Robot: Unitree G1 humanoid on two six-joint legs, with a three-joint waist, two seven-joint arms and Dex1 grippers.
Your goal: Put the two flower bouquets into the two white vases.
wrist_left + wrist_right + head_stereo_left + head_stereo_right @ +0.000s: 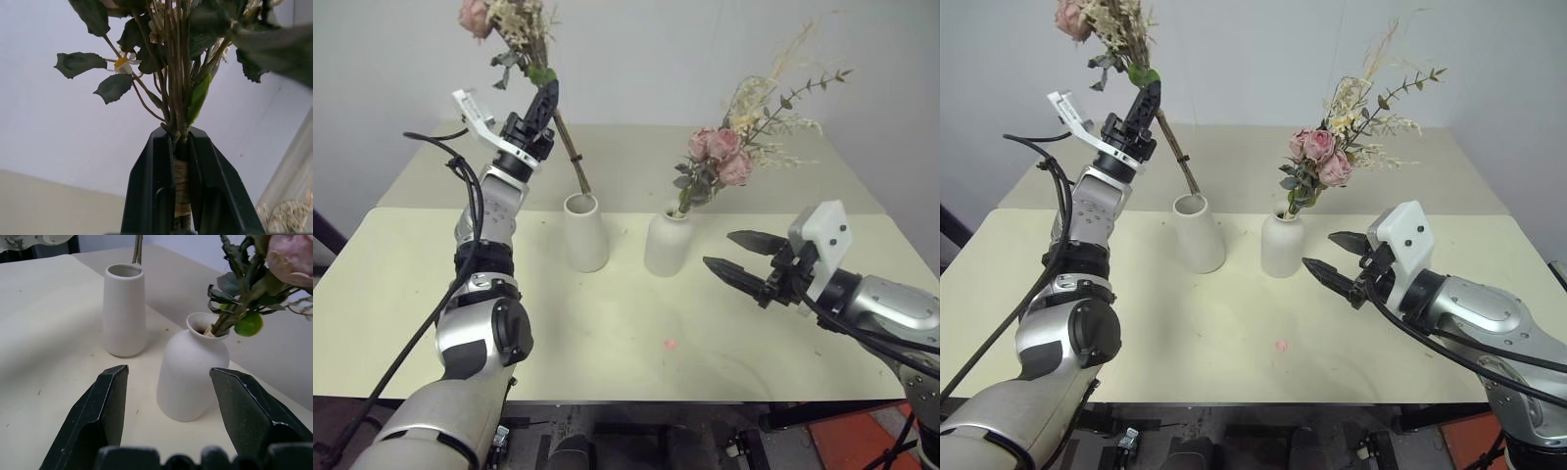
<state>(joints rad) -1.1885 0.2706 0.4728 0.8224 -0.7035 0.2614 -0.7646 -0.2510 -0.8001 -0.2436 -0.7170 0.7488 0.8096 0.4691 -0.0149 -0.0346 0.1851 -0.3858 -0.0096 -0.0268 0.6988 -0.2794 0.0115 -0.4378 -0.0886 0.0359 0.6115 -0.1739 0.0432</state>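
Note:
The bouquet's stem ends are at the tapered vase's rim (580, 204), short of the vase's inside. My left gripper next should lower them about 5 cm into the vase before it releases the stem.
My left gripper (546, 98) is raised high at the left and shut on the wrapped stems of one flower bouquet (509, 20), also seen from the wrist (178, 73). The bouquet's thin stems slant down to the mouth of the tapered white vase (585, 235); I cannot tell if the tips are inside. The other bouquet (724, 147), with pink roses and green leaves, stands in the rounder narrow-necked vase (668, 245). My right gripper (718, 249) hovers open just to the right of that vase, pointing at it with nothing between its fingers (102, 406).
Both vases stand near the middle of a pale beige table (607, 343), close to the seam with a second table (636, 157) behind it. A small red spot (671, 344) lies on the front table. A plain wall rises at the back.

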